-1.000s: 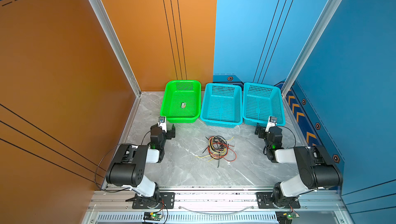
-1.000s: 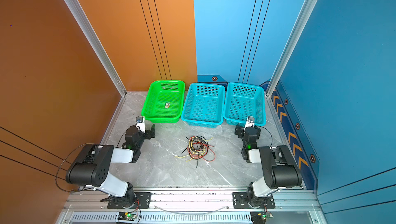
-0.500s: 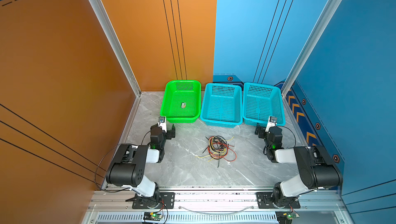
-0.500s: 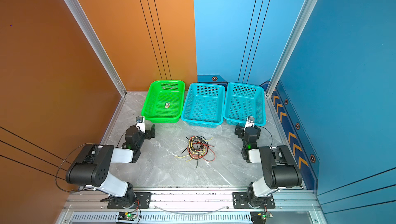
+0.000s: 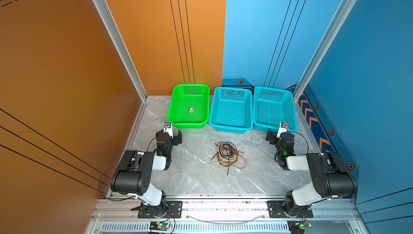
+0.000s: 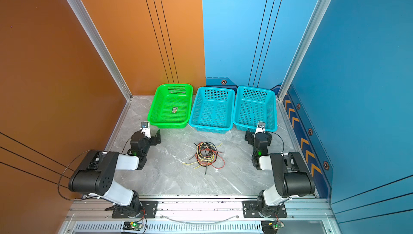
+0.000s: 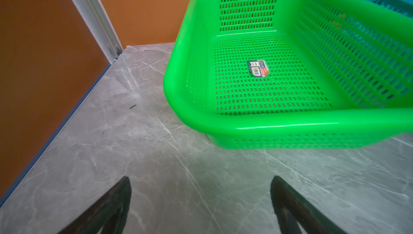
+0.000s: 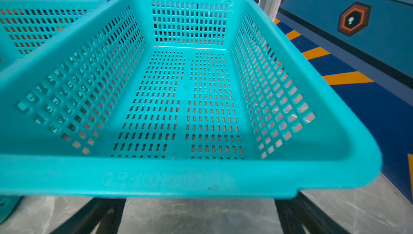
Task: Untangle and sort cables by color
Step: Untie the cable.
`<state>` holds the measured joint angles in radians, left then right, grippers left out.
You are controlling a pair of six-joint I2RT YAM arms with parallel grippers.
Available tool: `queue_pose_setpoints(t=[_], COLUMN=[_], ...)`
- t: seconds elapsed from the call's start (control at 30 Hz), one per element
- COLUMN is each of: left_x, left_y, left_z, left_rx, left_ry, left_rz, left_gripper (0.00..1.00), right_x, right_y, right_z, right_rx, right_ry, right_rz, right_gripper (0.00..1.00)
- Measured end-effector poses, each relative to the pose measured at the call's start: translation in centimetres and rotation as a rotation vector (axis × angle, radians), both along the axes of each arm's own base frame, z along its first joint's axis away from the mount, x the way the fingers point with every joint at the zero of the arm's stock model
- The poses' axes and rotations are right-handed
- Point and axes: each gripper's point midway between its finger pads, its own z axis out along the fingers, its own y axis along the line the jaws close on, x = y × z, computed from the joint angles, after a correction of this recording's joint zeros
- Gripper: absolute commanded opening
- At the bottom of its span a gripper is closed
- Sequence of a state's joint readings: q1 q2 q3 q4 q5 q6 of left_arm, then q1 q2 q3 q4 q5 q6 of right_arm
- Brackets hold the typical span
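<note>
I should draw the yellow cable from the tangle for sorting, so next my right gripper will grab the yellow cable's loose end that is nearest to it.
The cables [image 5: 226, 154] [image 6: 206, 154] lie as one tangle of red, yellow and black loops on the grey marble tabletop, midway between the two arms and just in front of the baskets. My left gripper [image 5: 172, 135] [image 7: 200, 181] rests low to the tangle's left, open, with only bare tabletop between its fingers. My right gripper [image 5: 279, 135] [image 8: 199, 201] rests to the tangle's right, open and empty, its fingertips tucked under the near rim of a teal basket [image 8: 178, 177]. Neither wrist view shows the cables.
Three empty baskets stand in a row at the back: a green basket [image 5: 188, 125] [image 7: 290, 125] with a label sticker [image 7: 258, 68] on its floor, a middle teal basket [image 5: 230, 128] and a right teal basket [image 5: 273, 88]. Orange and blue walls close in the sides.
</note>
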<state>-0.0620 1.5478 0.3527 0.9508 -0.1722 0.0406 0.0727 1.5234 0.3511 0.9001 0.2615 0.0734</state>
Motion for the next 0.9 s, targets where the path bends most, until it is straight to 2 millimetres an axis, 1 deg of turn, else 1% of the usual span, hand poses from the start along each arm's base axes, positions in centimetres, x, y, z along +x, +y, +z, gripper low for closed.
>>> queue_pose_setpoints(t=[0.03,0.1,0.17,0.27,0.33,0.37,0.4,0.43,0.5,0.6,0.67,0.77,0.9], left_x=[-0.2,-0.6,-1.0,-2.2,-3.0,-3.4,-3.7,-4.0,-4.6,-5.7,-6.5,-7.8,-8.9], left_y=[-0.2,-1.0,-2.9,-5.6,-6.9,-7.3,-7.6,-7.9,-8.4,-9.6,-10.7,-12.5,-14.7], left_z=[0.2,1.6,4.3,8.0,9.6,10.4,11.0,11.7,12.9,13.9,14.2,14.2,13.3], left_rx=[0.014,0.051,0.091,0.101,0.081,0.065,0.045,0.018,-0.039,-0.121,-0.168,-0.227,-0.301], left_ry=[0.005,-0.016,-0.079,-0.17,-0.199,-0.207,-0.211,-0.217,-0.223,-0.224,-0.214,-0.187,-0.128], left_rz=[0.008,0.011,-0.008,-0.05,-0.087,-0.107,-0.12,-0.133,-0.162,-0.241,-0.302,-0.384,-0.462], left_gripper=[0.98,0.98,0.98,0.98,0.98,0.98,0.98,0.98,0.98,0.98,0.98,0.98,0.98], right_x=[-0.2,-0.7,-1.1,-1.9,-3.0,-3.6,-4.1,-4.5,-5.1,-5.8,-6.5,-7.8,-9.4], right_y=[-0.1,0.1,0.5,-0.2,-0.8,-0.9,-1.0,-0.9,-0.3,1.8,3.7,7.3,12.6], right_z=[0.3,1.8,5.3,12.1,15.2,16.4,16.9,17.2,17.0,15.6,14.3,11.9,8.7], right_rx=[-0.011,-0.026,0.005,0.13,0.209,0.248,0.274,0.299,0.33,0.363,0.381,0.397,0.399], right_ry=[0.006,0.002,-0.055,-0.211,-0.288,-0.311,-0.313,-0.302,-0.247,-0.119,-0.033,0.103,0.277], right_rz=[-0.017,-0.036,-0.037,-0.059,-0.053,-0.04,-0.031,-0.019,0.013,0.086,0.145,0.249,0.391], right_gripper=[1.0,1.0,1.0,1.0,1.0,1.0,1.0,1.0,0.98,0.94,0.92,0.88,0.82])
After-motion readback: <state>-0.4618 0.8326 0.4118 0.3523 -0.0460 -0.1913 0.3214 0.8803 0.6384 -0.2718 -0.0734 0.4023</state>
